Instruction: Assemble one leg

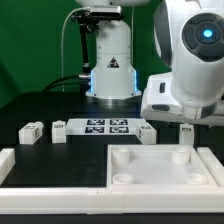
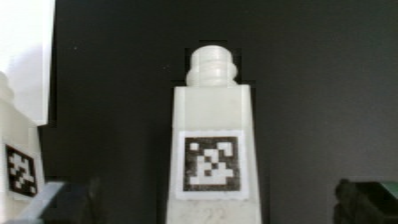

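Note:
My gripper grabs the white leg by its tagged body (image 2: 214,165) next, so the leg's threaded tip stays free to screw into the square panel.
A white leg (image 2: 214,130) with a black-and-white tag on its face and a threaded tip lies on the black table, in the middle of the wrist view. My gripper (image 2: 210,206) is open. Its dark fingertips (image 2: 61,200) stand well apart on either side of the leg's base and do not touch it. In the exterior view the gripper (image 1: 186,122) hangs low over this leg (image 1: 186,130), just behind the far right corner of the square panel (image 1: 160,168). A second leg (image 2: 16,150) lies close beside the first one.
The marker board (image 1: 104,127) lies in the middle of the table. Two more legs (image 1: 30,131) (image 1: 58,130) lie towards the exterior view's left of it. A white frame edge (image 1: 8,160) runs along the front left.

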